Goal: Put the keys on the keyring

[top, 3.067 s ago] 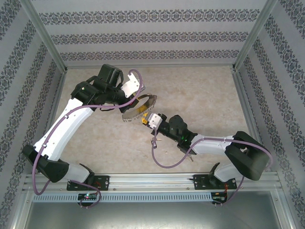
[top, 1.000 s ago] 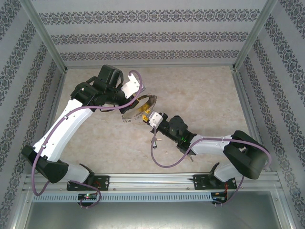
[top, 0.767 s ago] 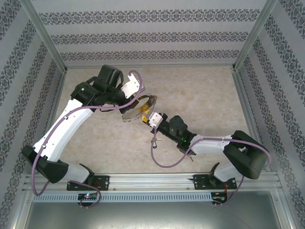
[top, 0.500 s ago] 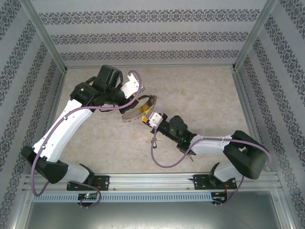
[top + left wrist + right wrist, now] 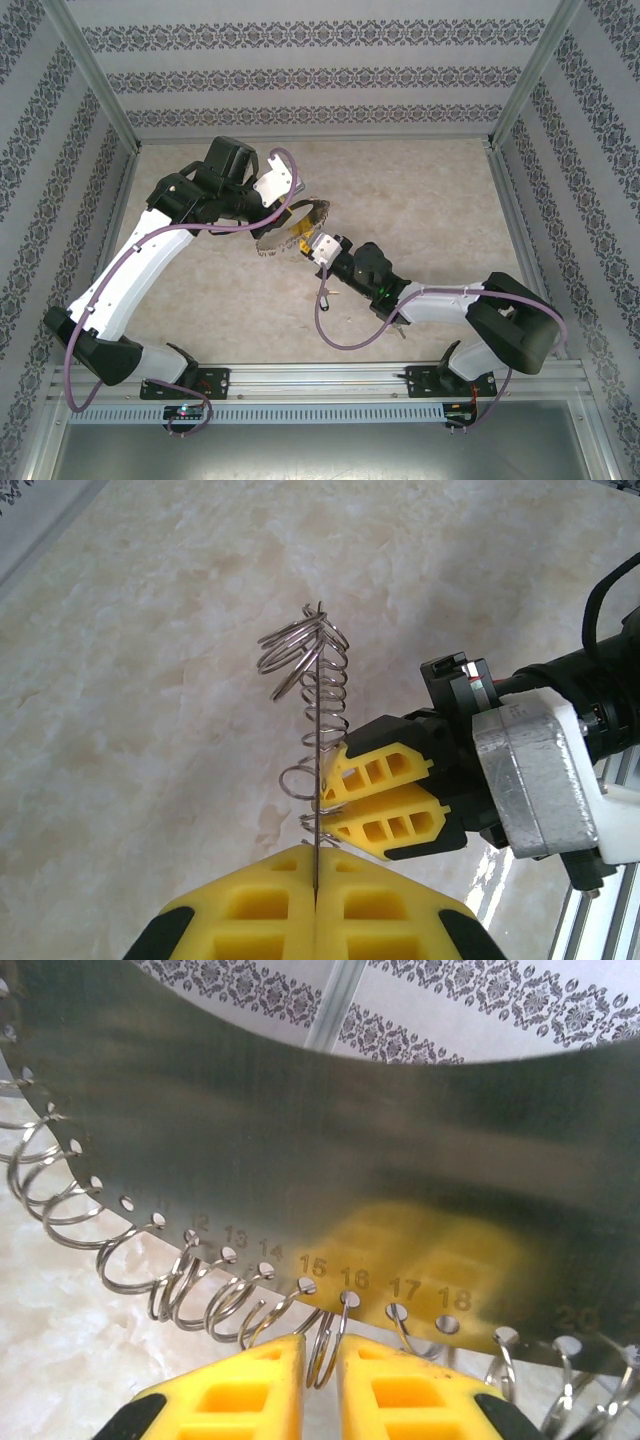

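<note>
My left gripper should move down about 7 cm and outward about 3 cm first, and keep holding the keyring [image 5: 286,236] [image 5: 318,715] until the yellow fingers of my right gripper have closed on one of the keyring's small wire rings. Those fingers are slightly apart, and their ends sit on either side of that small ring, so it's too early to let go.
The keyring is a thin silvery disc [image 5: 296,226] with numbered holes along its rim, and small wire rings hang from those holes. My left gripper [image 5: 316,882] is shut on the disc's edge and holds it upright, edge-on [image 5: 318,710] in the left wrist view. My right gripper [image 5: 322,1362] comes in from below at the disc [image 5: 330,1150]. Its yellow fingers [image 5: 250,1390] are slightly apart, and the small ring [image 5: 342,1318] at hole 16 shows between them. In the left wrist view the right gripper [image 5: 335,802] touches the disc's side. The keys are partly in view on the tabletop.
The marble-patterned tabletop [image 5: 420,200] lies below both arms, and patterned walls enclose it at the back and sides. A metal rail [image 5: 320,380] runs along the near edge. Purple cables loop beside each arm.
The right gripper has edged up and left against the disc, and its jaws have narrowed around the small ring. The left arm has held the disc nearly still.
</note>
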`<state>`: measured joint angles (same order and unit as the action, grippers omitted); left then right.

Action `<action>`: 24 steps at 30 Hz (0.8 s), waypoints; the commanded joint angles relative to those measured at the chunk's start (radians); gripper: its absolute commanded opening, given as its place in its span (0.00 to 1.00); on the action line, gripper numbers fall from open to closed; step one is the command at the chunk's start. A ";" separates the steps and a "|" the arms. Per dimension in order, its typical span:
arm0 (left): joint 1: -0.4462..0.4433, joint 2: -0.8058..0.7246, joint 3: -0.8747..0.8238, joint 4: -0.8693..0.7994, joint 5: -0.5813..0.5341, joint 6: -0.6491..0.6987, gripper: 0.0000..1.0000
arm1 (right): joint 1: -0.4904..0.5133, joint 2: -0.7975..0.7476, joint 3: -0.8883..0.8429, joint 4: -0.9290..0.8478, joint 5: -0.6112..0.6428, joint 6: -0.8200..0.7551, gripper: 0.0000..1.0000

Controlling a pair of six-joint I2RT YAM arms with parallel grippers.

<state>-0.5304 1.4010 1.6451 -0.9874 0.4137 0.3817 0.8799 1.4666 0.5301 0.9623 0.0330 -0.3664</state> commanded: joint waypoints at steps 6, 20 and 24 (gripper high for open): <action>-0.015 -0.031 -0.004 0.027 0.006 -0.006 0.00 | 0.012 0.022 0.039 0.042 0.034 -0.004 0.11; 0.001 -0.036 -0.054 0.102 -0.076 -0.136 0.00 | 0.014 -0.023 -0.003 0.004 0.022 0.010 0.00; 0.042 -0.044 -0.103 0.178 -0.052 -0.267 0.00 | 0.000 -0.060 -0.016 -0.066 -0.004 0.050 0.00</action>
<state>-0.5156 1.3823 1.5703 -0.9146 0.3630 0.2390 0.8810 1.4517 0.5278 0.9203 0.0620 -0.3599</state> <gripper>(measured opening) 0.043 0.062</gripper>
